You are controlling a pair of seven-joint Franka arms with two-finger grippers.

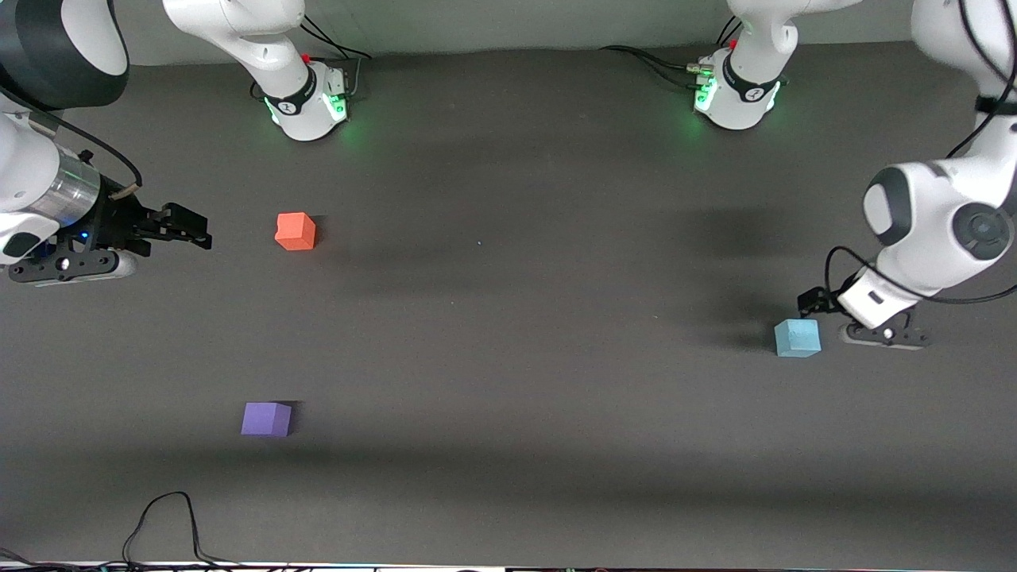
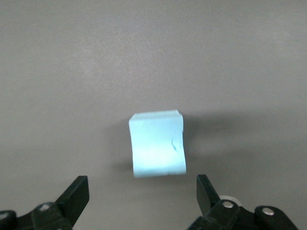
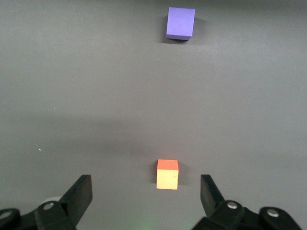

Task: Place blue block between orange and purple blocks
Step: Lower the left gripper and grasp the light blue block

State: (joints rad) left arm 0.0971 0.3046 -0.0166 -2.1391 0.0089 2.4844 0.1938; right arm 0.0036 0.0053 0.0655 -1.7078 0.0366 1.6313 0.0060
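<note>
Next, my left gripper grabs the blue block (image 1: 797,338) by its opposite sides to set it between the orange and purple blocks.
The pale blue block (image 1: 797,338) lies on the dark mat toward the left arm's end of the table. My left gripper (image 1: 813,305) hangs low right beside it, open and empty. In the left wrist view the blue block (image 2: 157,143) lies just ahead of the open left gripper (image 2: 141,187), not between its fingers. The orange block (image 1: 295,231) and the purple block (image 1: 266,419) lie toward the right arm's end, the purple one nearer the front camera. My right gripper (image 1: 193,228) is open and empty beside the orange block. In the right wrist view, the right gripper (image 3: 145,186) faces the orange block (image 3: 167,175) and the purple block (image 3: 181,22).
The two arm bases (image 1: 310,103) (image 1: 735,95) stand at the table's back edge. A black cable (image 1: 167,520) loops on the mat by the front edge, near the purple block. The open mat (image 1: 516,318) stretches between the blue block and the other two blocks.
</note>
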